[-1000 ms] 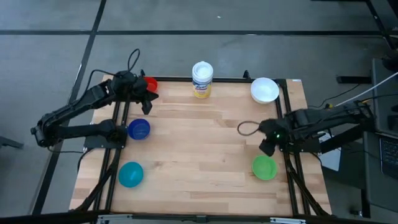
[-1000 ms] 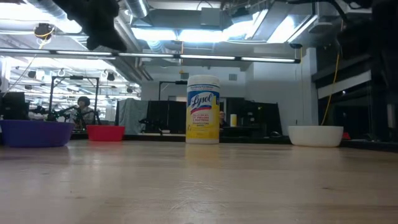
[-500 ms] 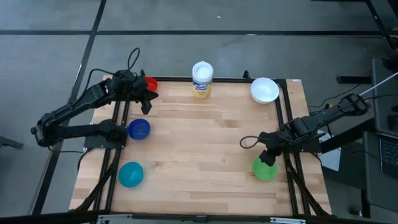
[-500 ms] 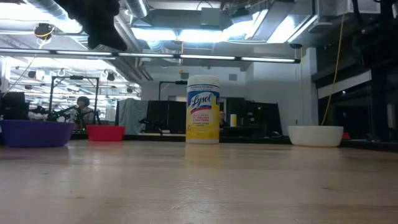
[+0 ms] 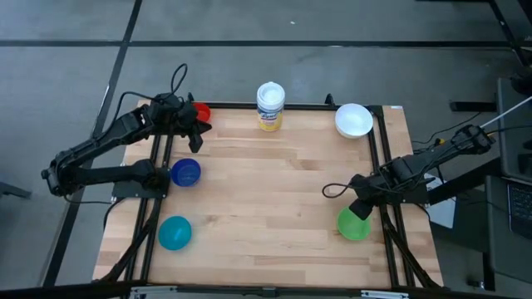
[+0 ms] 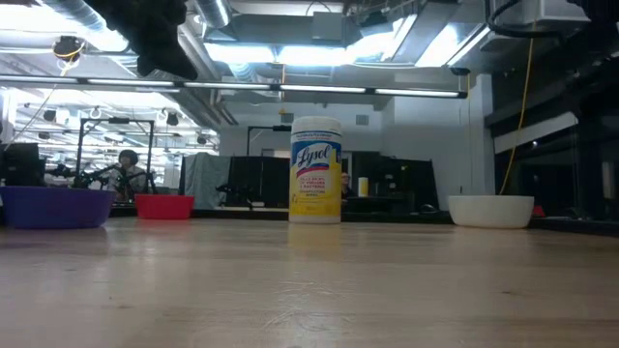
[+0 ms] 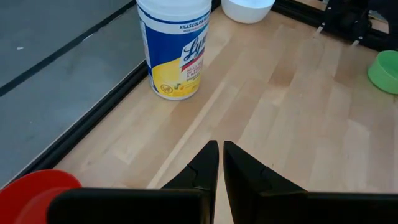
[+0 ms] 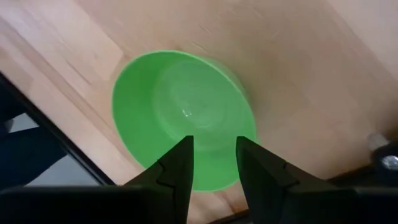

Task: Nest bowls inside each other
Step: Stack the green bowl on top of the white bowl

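Observation:
My right gripper grabs the green bowl (image 5: 353, 224) by its rim next, to nest it inside the white bowl.
The green bowl (image 8: 183, 118) sits upright on the table near the right edge, also seen from above as the green bowl (image 5: 353, 224). My right gripper (image 8: 214, 142) hangs over it, open, pointing steeply down, its fingers above the bowl's hollow. My left gripper (image 7: 219, 147) is shut and holds nothing, above the far left corner beside the red bowl (image 5: 199, 111). The white bowl (image 5: 353, 120) stands at the far right, the dark blue bowl (image 5: 185, 173) at the left edge and the teal bowl (image 5: 174, 232) at the near left.
A tall white container with a yellow label (image 5: 270, 105) stands at the middle of the far edge. A black frame rail (image 5: 384, 158) runs along the table's right side close to the green bowl. The middle of the wooden tabletop (image 5: 266, 191) is bare.
My right gripper has swung toward the table's near edge and sunk, ending over the green bowl, and its wrist has rolled. The bowls have stayed where they were.

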You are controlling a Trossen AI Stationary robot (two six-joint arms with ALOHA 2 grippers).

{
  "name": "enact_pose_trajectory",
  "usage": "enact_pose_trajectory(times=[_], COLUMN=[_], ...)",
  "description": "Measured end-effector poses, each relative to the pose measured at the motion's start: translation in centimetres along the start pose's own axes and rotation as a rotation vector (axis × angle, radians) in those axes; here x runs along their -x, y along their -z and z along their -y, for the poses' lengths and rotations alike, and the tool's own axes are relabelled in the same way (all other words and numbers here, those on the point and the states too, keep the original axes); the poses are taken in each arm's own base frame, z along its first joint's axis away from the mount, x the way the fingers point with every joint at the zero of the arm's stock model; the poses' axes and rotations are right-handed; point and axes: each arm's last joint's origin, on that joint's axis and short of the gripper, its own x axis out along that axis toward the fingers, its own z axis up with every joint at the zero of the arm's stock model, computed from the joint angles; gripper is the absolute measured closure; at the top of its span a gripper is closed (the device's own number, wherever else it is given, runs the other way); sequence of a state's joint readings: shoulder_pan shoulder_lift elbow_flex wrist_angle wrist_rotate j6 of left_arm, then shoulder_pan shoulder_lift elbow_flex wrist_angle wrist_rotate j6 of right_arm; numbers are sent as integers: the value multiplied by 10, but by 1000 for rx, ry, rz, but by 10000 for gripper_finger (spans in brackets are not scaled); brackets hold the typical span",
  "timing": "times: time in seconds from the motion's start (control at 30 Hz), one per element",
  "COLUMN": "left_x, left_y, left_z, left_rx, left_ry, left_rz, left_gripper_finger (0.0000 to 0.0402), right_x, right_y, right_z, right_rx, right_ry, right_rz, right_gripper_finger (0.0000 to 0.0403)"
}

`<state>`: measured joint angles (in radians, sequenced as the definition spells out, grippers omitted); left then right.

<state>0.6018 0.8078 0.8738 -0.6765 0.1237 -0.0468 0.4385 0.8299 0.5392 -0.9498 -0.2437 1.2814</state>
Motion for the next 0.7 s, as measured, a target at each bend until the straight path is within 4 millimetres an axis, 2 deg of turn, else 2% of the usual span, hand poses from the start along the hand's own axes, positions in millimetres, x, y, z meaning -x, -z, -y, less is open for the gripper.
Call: enact_pose_trajectory(times=[0.3,0.7], left_x=[0,0], left_y=[0,0], left_z=[0,0], left_rx=[-15,-17], left_ry=[1,10], left_rz=[0,-1], left_gripper_finger=[381,381], right_x=[-2,-27], right_y=[-3,-6], right_z=[1,14], right_rx=[-82,-145], right_ry=[15,1], right_rz=[75,105], right_gripper_finger=[271,282])
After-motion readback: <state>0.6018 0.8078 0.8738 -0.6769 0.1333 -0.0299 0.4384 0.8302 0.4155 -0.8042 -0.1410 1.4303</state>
